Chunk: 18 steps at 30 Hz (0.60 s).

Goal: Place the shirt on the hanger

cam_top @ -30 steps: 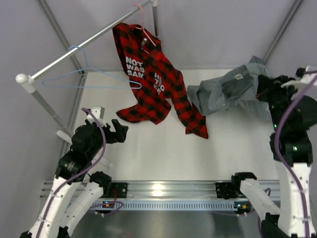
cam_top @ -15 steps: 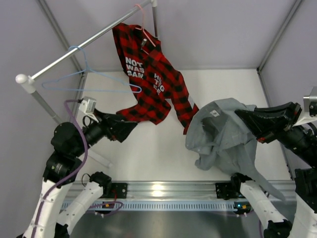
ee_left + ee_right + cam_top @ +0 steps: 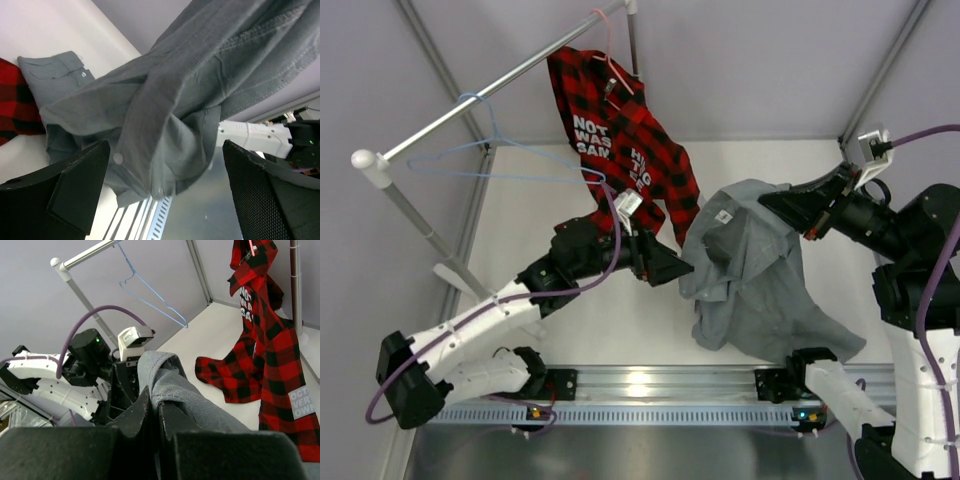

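My left gripper should spread the shirt for the hanger next, so it needs to grab the grey shirt's hanging fold (image 3: 694, 280) (image 3: 156, 150) across from my right gripper.
The grey shirt (image 3: 750, 275) hangs in the air over the middle-right of the table, bunched at the top and draping down toward the front rail. My right gripper (image 3: 775, 205) is shut on a fold near its collar (image 3: 167, 372), which shows pinched between the fingers (image 3: 157, 400). From the left, my left gripper (image 3: 682, 268) reaches the shirt's left edge. It stands open with a hanging fold and button placket (image 3: 160, 150) in front of its wide jaws, not pinched. The light-blue hanger (image 3: 500, 160) hangs empty on the rail at the back left (image 3: 150, 295).
A red-and-black plaid shirt (image 3: 630, 160) hangs from a pink hanger (image 3: 610, 45) on the slanted metal rail (image 3: 490, 95), and its lower sleeve rests on the table just behind my left gripper. Walls close off the back and both sides. The aluminium base rail (image 3: 650, 385) runs along the front.
My right arm has swung the grey shirt from the far right toward the middle and lifted it. My left arm has stretched rightward from the left side up to the shirt's edge.
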Available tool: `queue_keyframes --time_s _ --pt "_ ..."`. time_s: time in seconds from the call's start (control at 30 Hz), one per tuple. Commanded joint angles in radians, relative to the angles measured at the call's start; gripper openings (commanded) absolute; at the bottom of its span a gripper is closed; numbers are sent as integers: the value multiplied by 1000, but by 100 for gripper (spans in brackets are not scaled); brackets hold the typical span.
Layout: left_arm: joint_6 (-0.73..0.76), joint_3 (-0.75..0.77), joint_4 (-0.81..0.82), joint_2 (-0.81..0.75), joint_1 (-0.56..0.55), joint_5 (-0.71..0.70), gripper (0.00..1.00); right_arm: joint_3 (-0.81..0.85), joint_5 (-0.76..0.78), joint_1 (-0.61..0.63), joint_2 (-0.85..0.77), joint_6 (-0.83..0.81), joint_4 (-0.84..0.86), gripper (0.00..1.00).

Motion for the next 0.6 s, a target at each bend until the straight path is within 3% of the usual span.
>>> queue_keyframes --time_s 0.0,0.07,0.13,0.23,0.33,0.37,0.43,0.57 --pt "-18 2 270 60 -34 -116 98 23 -6 10 -5 12 130 0" --pt "-3 10 267 121 -48 -172 96 32 -18 10 6 12 134 0" --pt "28 16 284 173 -59 -194 79 39 -23 10 7 12 137 0" --pt "69 16 321 203 -67 -211 72 49 -32 12 10 21 158 0" --pt "117 43 330 206 -67 -185 27 118 -43 10 45 52 173 0" --pt "126 54 326 195 -68 -174 0 143 -55 10 56 61 175 0" --pt "171 85 295 122 -68 -171 0 187 -76 10 90 101 193 0" --pt "306 283 56 -50 -70 -254 0 313 -135 10 124 183 279 0"
